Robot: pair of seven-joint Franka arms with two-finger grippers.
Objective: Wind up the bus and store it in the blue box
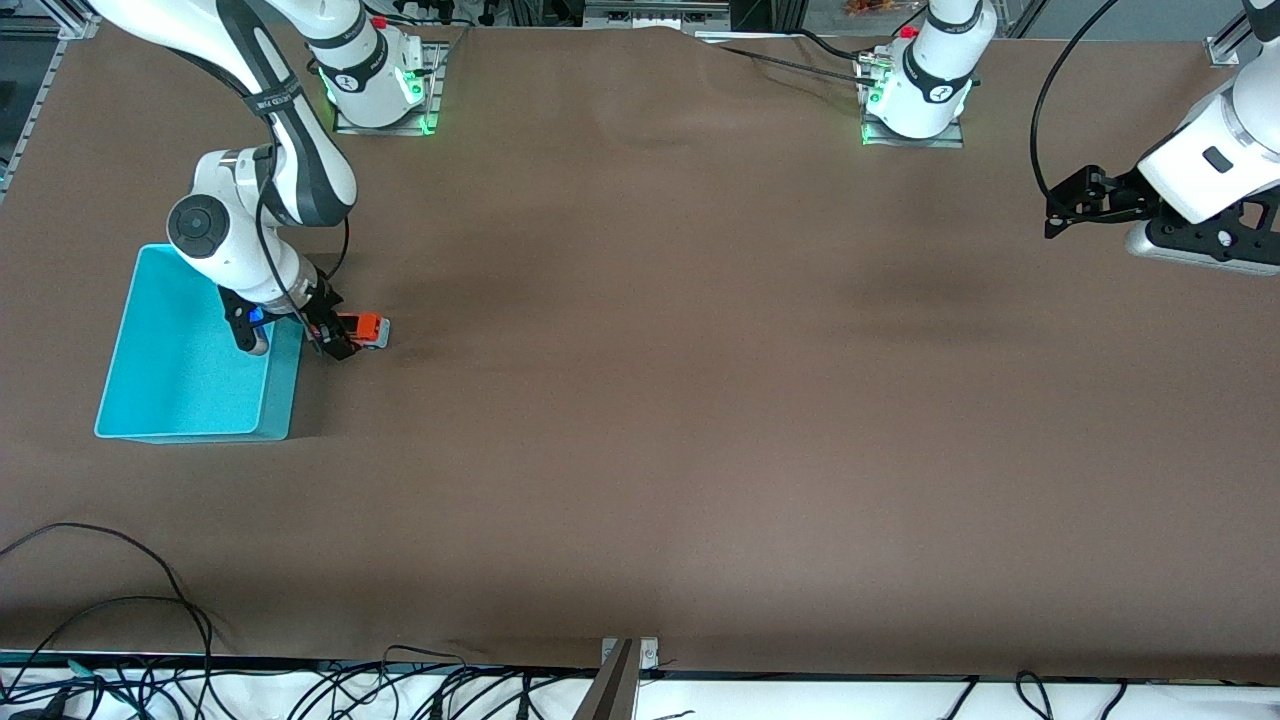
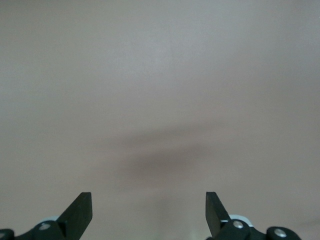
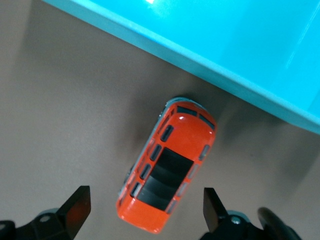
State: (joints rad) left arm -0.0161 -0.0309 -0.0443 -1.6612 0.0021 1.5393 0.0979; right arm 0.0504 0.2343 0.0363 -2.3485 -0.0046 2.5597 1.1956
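My right gripper's fingers are above the bus's middle and don't reach it yet in the right wrist view. My right gripper should move down there first, then close on the bus.
The small orange-red bus (image 1: pixel 368 328) (image 3: pixel 167 185) stands on the brown table, close beside the long wall of the blue box (image 1: pixel 277 395) (image 3: pixel 240 45), on the side toward the left arm's end. My right gripper (image 1: pixel 335 340) (image 3: pixel 146 206) is low over the bus and open. Its fingertips (image 3: pixel 80 206) straddle one end of the bus with gaps on both sides, touching nothing. The box holds nothing that I can see. My left gripper (image 1: pixel 1072 205) (image 2: pixel 149 210) waits, open and holding nothing, over bare table at the left arm's end.
The right arm's elbow and wrist (image 1: pixel 215 235) hang over the box's end nearest the robot bases. Cables (image 1: pixel 120 620) lie along the table edge nearest the front camera. Brown tabletop (image 1: pixel 700 380) stretches between the two arms.
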